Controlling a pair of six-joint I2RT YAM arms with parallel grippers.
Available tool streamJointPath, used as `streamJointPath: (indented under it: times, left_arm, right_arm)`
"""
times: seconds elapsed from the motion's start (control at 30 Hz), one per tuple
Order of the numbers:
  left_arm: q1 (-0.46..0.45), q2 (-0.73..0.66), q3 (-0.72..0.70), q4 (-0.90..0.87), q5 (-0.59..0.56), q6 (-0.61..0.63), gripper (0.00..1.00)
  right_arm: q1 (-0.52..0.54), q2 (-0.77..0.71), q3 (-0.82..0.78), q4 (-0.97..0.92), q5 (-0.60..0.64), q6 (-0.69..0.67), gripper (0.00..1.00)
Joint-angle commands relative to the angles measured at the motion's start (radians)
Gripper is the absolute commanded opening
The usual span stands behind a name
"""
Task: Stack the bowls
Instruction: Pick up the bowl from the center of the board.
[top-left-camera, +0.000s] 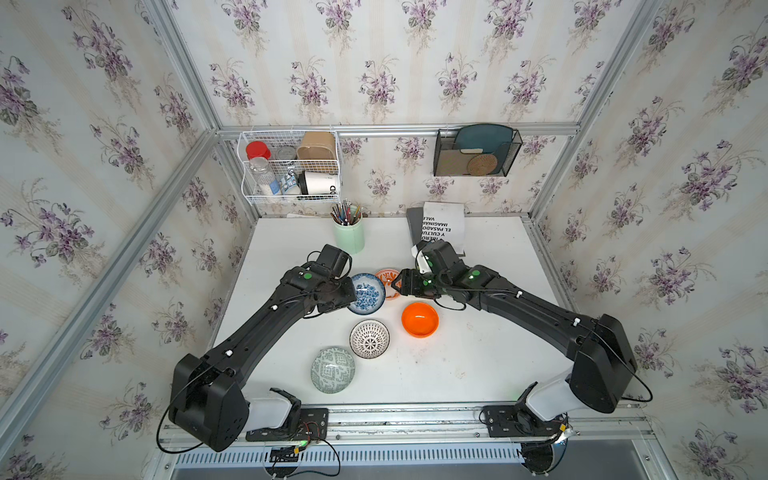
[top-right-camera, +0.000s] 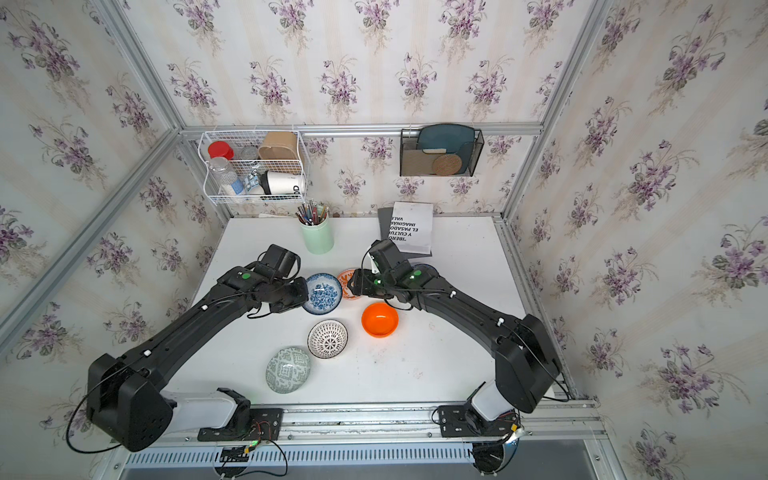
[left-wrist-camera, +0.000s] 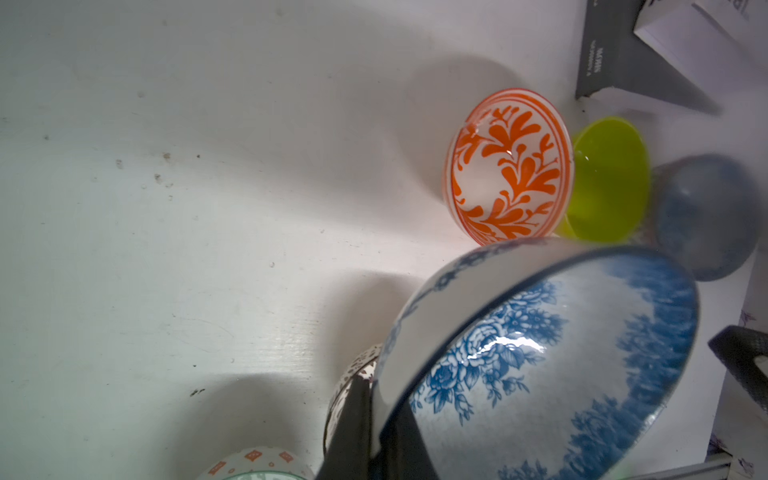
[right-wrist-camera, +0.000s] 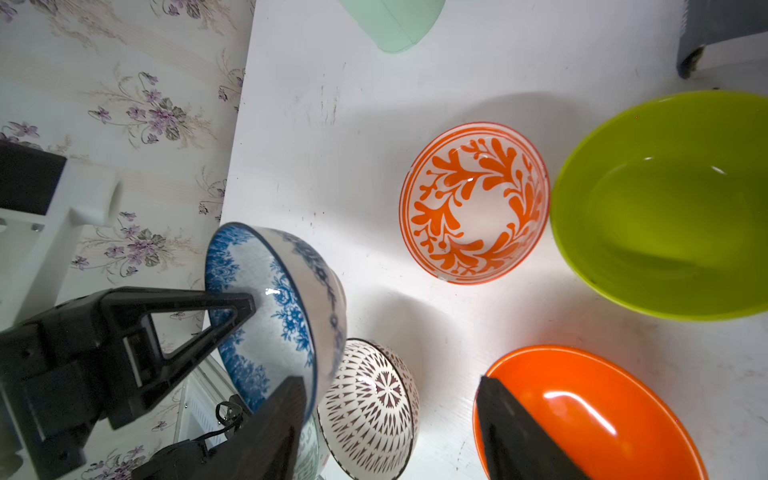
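Observation:
My right gripper grips the blue-floral bowl by its free rim opposite my left gripper next, to take over the bowl for stacking.
My left gripper (top-left-camera: 348, 293) is shut on the rim of a blue-floral bowl (top-left-camera: 367, 293), holding it tilted above the table; its fingers (left-wrist-camera: 357, 432) pinch the bowl's wall (left-wrist-camera: 540, 365). Beside it sits the orange-white leaf bowl (top-left-camera: 385, 276), with my right gripper (top-left-camera: 397, 284) above its right side, open and empty (right-wrist-camera: 395, 432). A lime bowl (right-wrist-camera: 665, 208) stands next to the leaf bowl, under the right arm in both top views. The plain orange bowl (top-left-camera: 419, 319), black-white radial bowl (top-left-camera: 369, 338) and grey-green patterned bowl (top-left-camera: 333, 370) sit nearer the front.
A mint pencil cup (top-left-camera: 349, 235) and a printed booklet (top-left-camera: 442, 226) stand at the back of the white table (top-left-camera: 478, 357). On the wall hang a wire basket (top-left-camera: 291, 166) and a black mesh rack (top-left-camera: 476, 151) with a teal plate.

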Motion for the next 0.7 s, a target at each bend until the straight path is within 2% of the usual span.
streamJointPath:
  times: [0.0, 0.23, 0.67]
  left_arm:
    - [-0.042, 0.032, 0.041, 0.005, 0.012, -0.028, 0.00]
    - [-0.136, 0.125, 0.136, -0.024, -0.027, -0.064, 0.00]
    - [-0.206, 0.227, 0.277, -0.108, -0.087, -0.098, 0.00]
  right_arm:
    - [0.024, 0.017, 0.046, -0.126, 0.095, -0.022, 0.71]
    - [0.059, 0.019, 0.046, -0.171, 0.172, -0.012, 0.66]
    - [0.072, -0.020, 0.005, -0.198, 0.249, 0.009, 0.31]
